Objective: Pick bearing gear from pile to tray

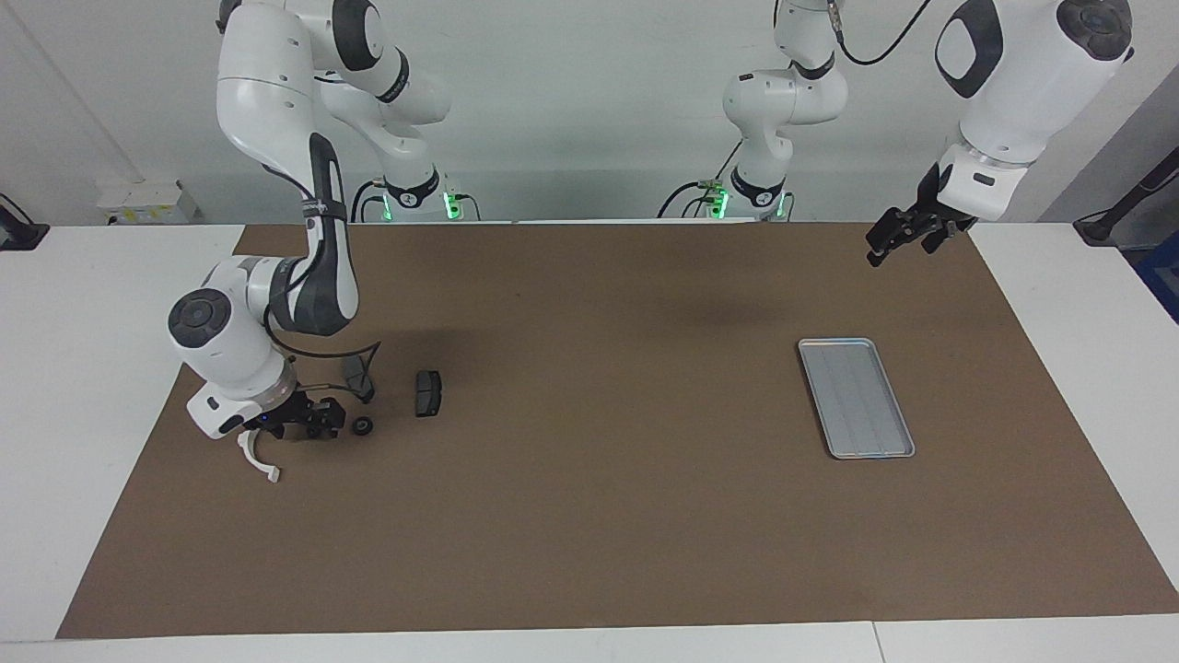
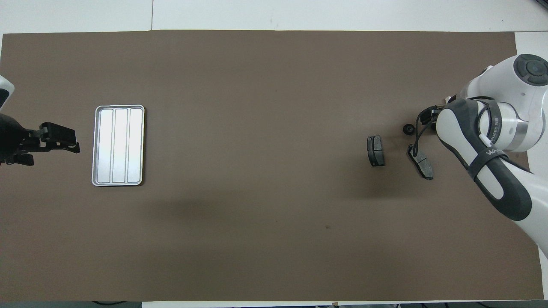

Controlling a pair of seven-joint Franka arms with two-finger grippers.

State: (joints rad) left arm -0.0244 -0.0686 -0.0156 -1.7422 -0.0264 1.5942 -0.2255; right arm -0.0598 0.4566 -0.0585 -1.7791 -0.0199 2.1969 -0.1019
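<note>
The robot needs to move the bearing gear into the tray, so its right gripper should next grab the gear by its rim.
The bearing gear is a small black ring lying on the brown mat, in the pile at the right arm's end. My right gripper hangs low over the mat right beside it, open, with nothing I can make out between its fingers; in the overhead view the arm covers it. Two dark brake-pad plates lie close by, and a white curved arc lies beside the gripper. The silver tray holds nothing. My left gripper waits open, raised beside the tray.
The brown mat covers most of the white table. A black cable loops from the right wrist down over the nearer brake-pad plate.
</note>
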